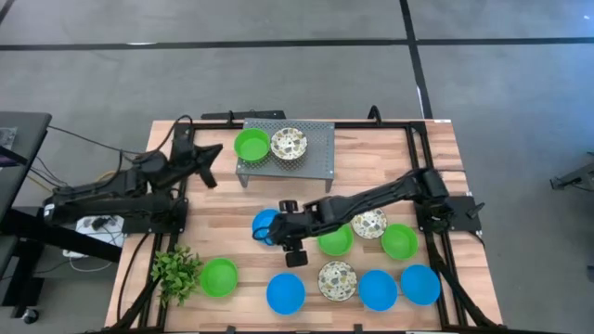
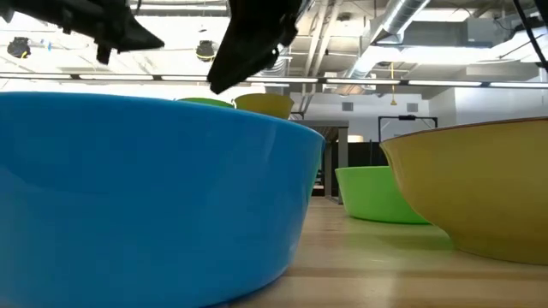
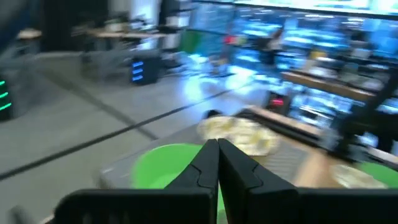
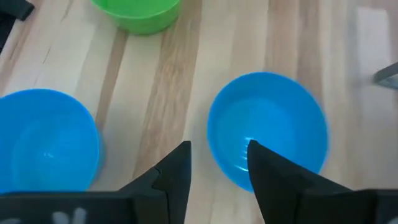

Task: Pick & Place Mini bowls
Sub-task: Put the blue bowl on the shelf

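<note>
The blue bowl's round body is wider than my open fingers, so my right gripper needs to grab the blue bowl by its thin rim [image 4: 239,180] next.
My right gripper [image 1: 267,229] hangs open over a blue mini bowl [image 1: 264,221] at the table's middle. In the right wrist view the gripper [image 4: 217,146] straddles that bowl's [image 4: 267,124] rim, one finger over the hollow and one outside. My left gripper [image 1: 212,154] is shut and hovers left of a grey rack [image 1: 316,158]. The rack carries a green bowl [image 1: 251,145] and a floral bowl [image 1: 289,144]. The left wrist view shows the shut gripper [image 3: 217,152] before the green bowl [image 3: 165,165] and the floral bowl [image 3: 239,134]. All the other bowls stand upright on their bases. My right gripper comes down from above with one finger [image 4: 264,165] over the blue bowl's hollow and the other outside its rim [image 4: 214,140]. The bowl stands on the table. Whether a finger touches the rim, I cannot tell.
Around the right arm stand two green bowls [image 1: 335,239] [image 1: 400,241] and a floral bowl [image 1: 369,223]. Along the near edge are a green bowl [image 1: 219,276], blue bowls [image 1: 286,293] [image 1: 378,289] [image 1: 419,284], a floral bowl [image 1: 337,280] and a leafy plant [image 1: 176,271].
</note>
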Controlling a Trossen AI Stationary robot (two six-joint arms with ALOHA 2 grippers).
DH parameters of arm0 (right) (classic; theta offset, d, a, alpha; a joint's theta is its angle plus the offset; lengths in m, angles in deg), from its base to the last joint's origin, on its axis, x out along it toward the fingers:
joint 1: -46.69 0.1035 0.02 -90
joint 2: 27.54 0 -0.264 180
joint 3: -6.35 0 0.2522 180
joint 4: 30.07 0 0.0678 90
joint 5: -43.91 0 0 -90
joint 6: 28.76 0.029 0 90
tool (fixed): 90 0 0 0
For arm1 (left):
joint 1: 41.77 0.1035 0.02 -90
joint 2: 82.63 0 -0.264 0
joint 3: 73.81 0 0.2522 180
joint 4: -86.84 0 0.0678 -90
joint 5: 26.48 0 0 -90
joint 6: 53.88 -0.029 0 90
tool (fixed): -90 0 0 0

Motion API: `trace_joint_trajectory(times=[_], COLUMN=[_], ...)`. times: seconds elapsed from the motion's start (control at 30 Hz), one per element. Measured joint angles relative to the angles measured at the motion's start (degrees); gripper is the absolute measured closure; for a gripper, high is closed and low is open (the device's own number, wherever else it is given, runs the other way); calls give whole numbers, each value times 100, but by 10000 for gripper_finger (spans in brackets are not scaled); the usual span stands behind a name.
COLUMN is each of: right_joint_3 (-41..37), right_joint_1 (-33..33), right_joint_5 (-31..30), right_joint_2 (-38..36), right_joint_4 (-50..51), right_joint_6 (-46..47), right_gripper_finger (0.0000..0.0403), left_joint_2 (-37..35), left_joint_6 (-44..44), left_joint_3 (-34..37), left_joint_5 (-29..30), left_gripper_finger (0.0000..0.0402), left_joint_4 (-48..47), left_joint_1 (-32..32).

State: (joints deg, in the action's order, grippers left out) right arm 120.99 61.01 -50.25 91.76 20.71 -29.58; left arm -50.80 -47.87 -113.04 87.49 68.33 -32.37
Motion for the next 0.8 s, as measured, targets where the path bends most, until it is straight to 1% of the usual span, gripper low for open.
trace_joint_trajectory(times=[0.07, 0.13, 0.23, 0.27, 0.37, 0.43, 0.47, 0.57, 0.8], right_joint_3=[-11, 20, -14, 3, -7, 12, -9, 7, -12], right_joint_1=[-17, -21, -24, -25, -53, -61, -66, -125, -180], right_joint_5=[17, 19, -8, -3, 21, 11, -14, 20, -15], right_joint_2=[33, 137, 223, 275, 325, 421, 437, 553, 678], right_joint_4=[67, -79, 35, -115, -64, -199, -112, -277, -236], right_joint_6=[85, 92, 59, 58, 78, 80, 80, 77, 80], right_gripper_finger=[253, 251, 246, 245, 240, 235, 232, 222, 203], left_joint_2=[-99, -150, -146, -146, -97, -61, -22, 83, 466], left_joint_6=[-264, -486, -605, -602, -602, -604, -602, -602, -621], left_joint_3=[0, 0, -2, -2, -4, -4, -4, -4, -4], left_joint_5=[-423, -931, -1591, -1757, -2088, -2197, -2241, -2268, -2276], left_gripper_finger=[398, 398, 398, 398, 395, 391, 388, 374, 326], left_joint_4=[17, 80, 207, 224, 266, 257, 264, 262, 350], left_joint_1=[-149, -281, -439, -484, -606, -669, -701, -801, -1037])
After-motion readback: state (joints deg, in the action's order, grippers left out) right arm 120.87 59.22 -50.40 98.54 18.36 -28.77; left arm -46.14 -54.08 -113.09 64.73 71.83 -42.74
